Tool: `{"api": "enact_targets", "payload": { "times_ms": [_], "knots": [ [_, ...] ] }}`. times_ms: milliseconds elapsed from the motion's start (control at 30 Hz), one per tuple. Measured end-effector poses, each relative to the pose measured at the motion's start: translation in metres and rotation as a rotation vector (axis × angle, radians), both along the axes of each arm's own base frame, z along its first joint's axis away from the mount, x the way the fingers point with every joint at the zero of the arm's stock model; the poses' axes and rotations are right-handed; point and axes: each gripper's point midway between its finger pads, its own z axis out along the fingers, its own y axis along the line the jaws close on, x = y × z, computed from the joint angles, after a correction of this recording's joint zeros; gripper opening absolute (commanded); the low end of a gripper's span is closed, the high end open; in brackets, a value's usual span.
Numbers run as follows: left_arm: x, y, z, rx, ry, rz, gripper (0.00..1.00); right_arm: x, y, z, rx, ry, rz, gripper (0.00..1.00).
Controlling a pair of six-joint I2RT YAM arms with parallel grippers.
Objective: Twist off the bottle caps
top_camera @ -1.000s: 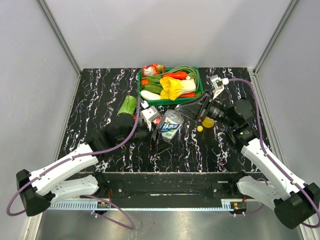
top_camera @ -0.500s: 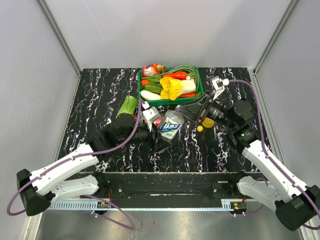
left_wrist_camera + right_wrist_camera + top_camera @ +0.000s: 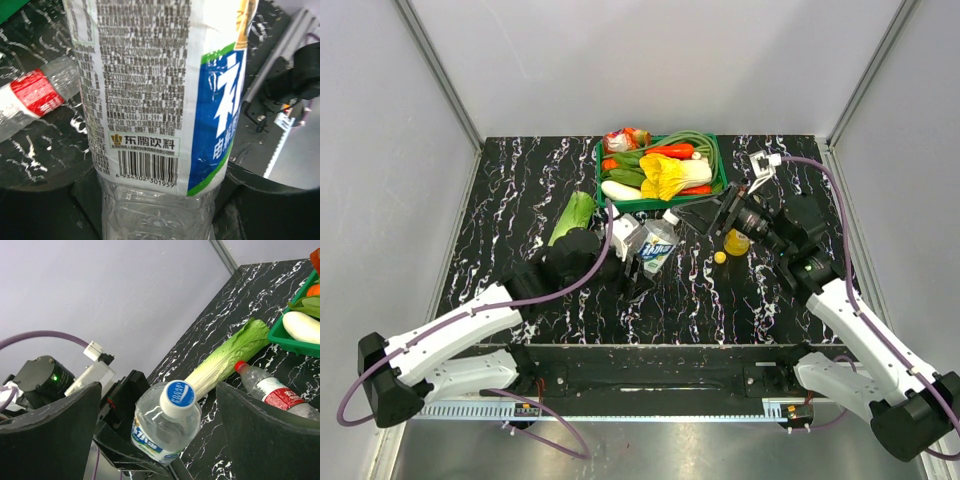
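Observation:
My right gripper is going to unscrew the white cap [image 3: 671, 217] [image 3: 177, 399] next, so it will grab the cap by its opposite sides, in line with the bottle's neck.
My left gripper [image 3: 638, 262] is shut on the lower body of a clear bottle [image 3: 656, 244] with a blue and white label and holds it tilted. The label fills the left wrist view, where the left gripper [image 3: 157, 200] clamps the bottle [image 3: 160, 100] at its base. The white cap [image 3: 177, 399], blue on top, sits on that bottle's neck. My right gripper [image 3: 160, 390] stands open on either side of the cap, not touching it. A second bottle [image 3: 270, 390] with a red cap [image 3: 241, 365] lies on the table. A loose yellow cap [image 3: 720, 257] lies under my right gripper [image 3: 705, 212].
A green basket [image 3: 722, 172] full of vegetables stands at the back. A long cabbage [image 3: 575, 212] lies left of the bottles. A yellow bottle [image 3: 736, 243] shows partly under the right wrist. Grey walls close in the table on three sides.
The right gripper has opened and drawn back from the white cap. The left gripper has tightened on the bottle and tipped it back and slightly left.

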Motion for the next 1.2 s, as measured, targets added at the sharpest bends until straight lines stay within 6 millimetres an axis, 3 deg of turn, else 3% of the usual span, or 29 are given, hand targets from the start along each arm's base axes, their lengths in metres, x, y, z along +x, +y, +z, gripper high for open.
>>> {"api": "enact_targets", "payload": {
  "times_ms": [200,533,800,1033,1200],
  "knots": [
    [0.011,0.011,-0.018,0.132,-0.042,0.123,0.39,0.009,-0.001,-0.001,-0.009,0.028,-0.038,1.00],
    [0.032,0.023,-0.008,0.288,-0.189,0.331,0.38,0.032,0.010,-0.025,-0.064,0.135,-0.043,0.99],
    [0.038,0.028,-0.017,0.419,-0.243,0.406,0.38,0.034,0.015,-0.036,-0.069,0.186,-0.025,0.79],
    [0.039,0.029,-0.011,0.430,-0.258,0.427,0.38,0.039,0.025,-0.052,-0.066,0.253,0.015,0.64],
    [0.039,0.028,-0.010,0.440,-0.262,0.427,0.38,0.039,0.029,-0.048,-0.043,0.255,0.034,0.54]
  ]
}}
